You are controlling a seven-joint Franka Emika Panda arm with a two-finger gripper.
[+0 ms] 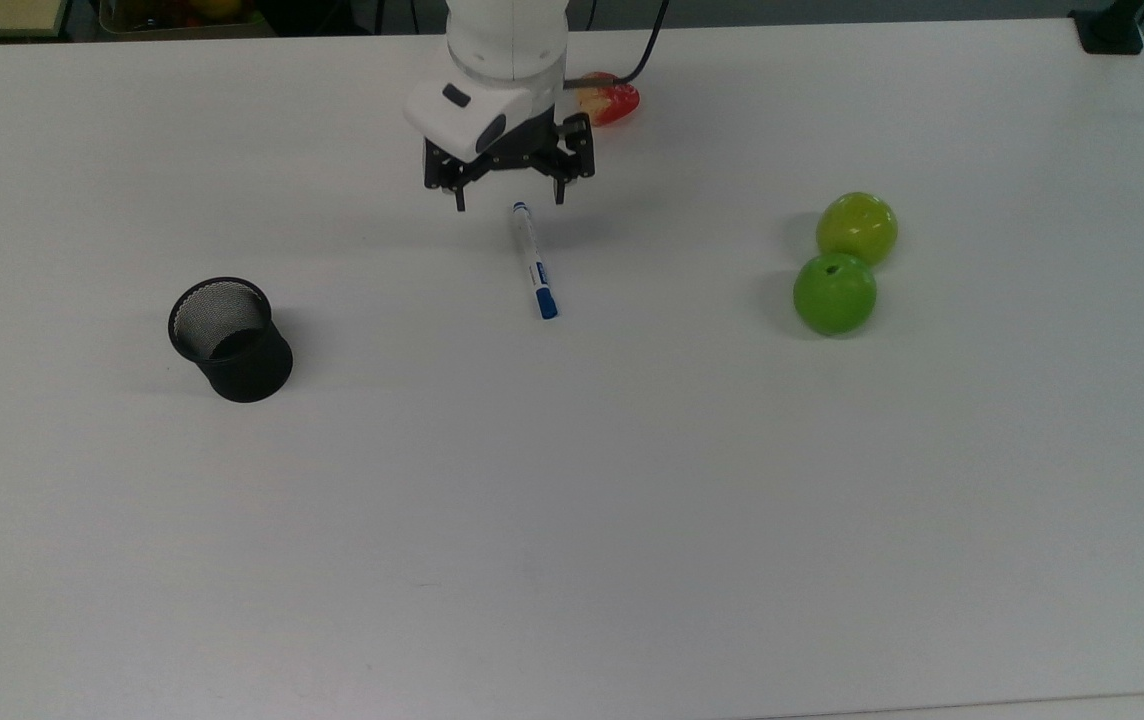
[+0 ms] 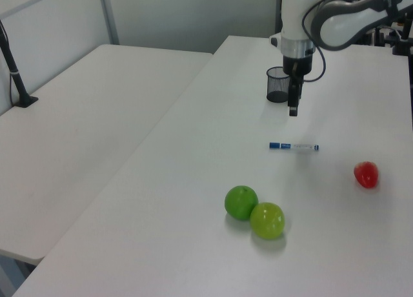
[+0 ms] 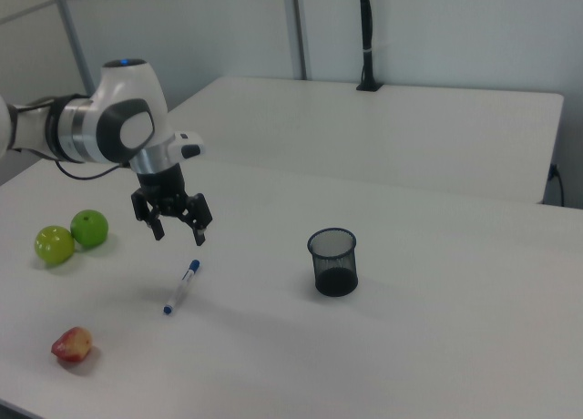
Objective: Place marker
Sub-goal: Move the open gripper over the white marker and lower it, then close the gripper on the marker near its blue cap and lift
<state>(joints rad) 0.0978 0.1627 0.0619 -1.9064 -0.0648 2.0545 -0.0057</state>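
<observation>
The marker's white body needs to stay free to go into the black mesh cup point(image 2: 276, 87), so my gripper should next grab the marker by its blue cap point(image 2: 275, 145).
The marker point(image 1: 534, 260) lies flat on the white table point(image 1: 572, 520), a slim white pen with its blue cap toward the top view's bottom; it also shows as the marker point(image 2: 293, 146) and the marker point(image 3: 182, 286). My gripper point(image 1: 509, 201) hangs open above the table, over the marker's middle, holding nothing. From the side the gripper point(image 3: 178, 234) is well above the marker, fingers spread. A black mesh cup point(image 1: 230, 339) stands upright to the top view's left, apart from both; it is also the black mesh cup point(image 3: 333, 261).
Two green apples point(image 1: 844, 262) touch each other at the top view's right. A red and yellow fruit point(image 1: 612, 100) lies near the far edge, partly behind my arm point(image 1: 504, 60). A second white table point(image 2: 77, 135) stands at the left view's left.
</observation>
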